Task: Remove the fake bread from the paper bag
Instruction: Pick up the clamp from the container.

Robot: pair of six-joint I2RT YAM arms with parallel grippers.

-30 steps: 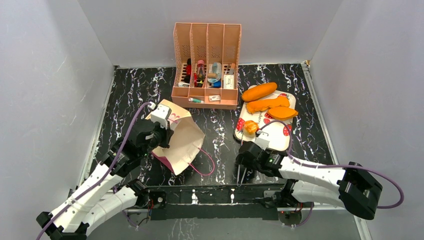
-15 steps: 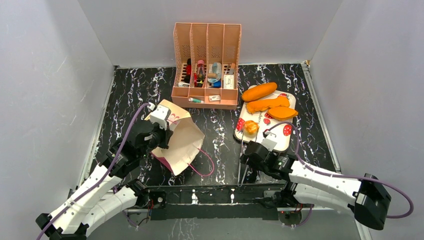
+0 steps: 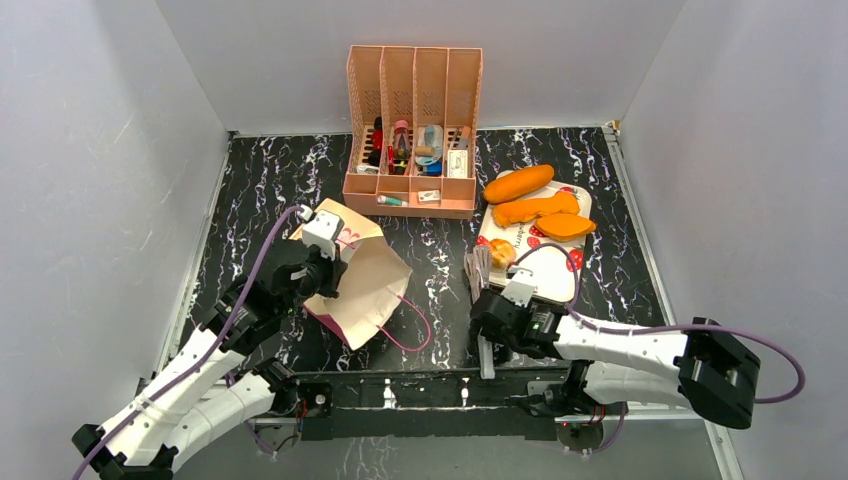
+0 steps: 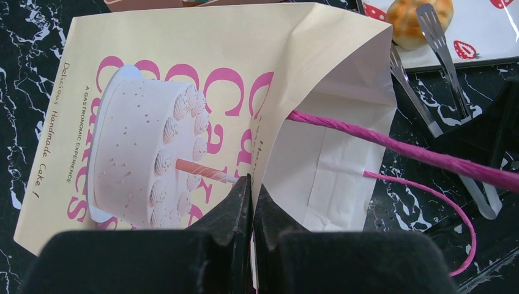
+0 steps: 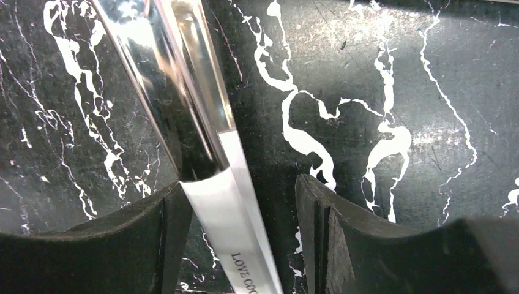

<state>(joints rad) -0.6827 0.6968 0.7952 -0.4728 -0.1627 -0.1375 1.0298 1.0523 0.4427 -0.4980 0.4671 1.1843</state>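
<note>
The white handle (image 5: 224, 204) of the metal tongs (image 5: 183, 92) is between the open fingers of the robot's right gripper. The right gripper would hold the tongs if it closed now, so it should close on them.
The paper bag (image 3: 370, 275) lies on its side left of centre, mouth toward the middle; its cake picture fills the left wrist view (image 4: 183, 73). My left gripper (image 4: 252, 180) is shut on the bag's upper mouth edge, also seen from above (image 3: 325, 275). The fake bread lies on the white strawberry tray (image 3: 560, 280): an oval roll (image 3: 518, 183), a knobbly stick (image 3: 535, 208), a flat piece (image 3: 565, 226) and a small bun (image 3: 502, 253). My right gripper (image 5: 238, 182) stands open low over the table (image 3: 487, 335). Metal tongs (image 5: 183, 92) lie between its fingers, against the left one only.
A peach organiser (image 3: 412, 130) with small items stands at the back centre. The bag's pink cord handles (image 3: 410, 325) trail on the black marble table toward the right arm. The tongs' tips (image 3: 478, 268) lie beside the tray's left edge. Grey walls close in three sides.
The right wrist has shifted and turned a little with its jaws slightly wider, and the tongs now lie flatter on the table. The left arm and bag have not moved.
</note>
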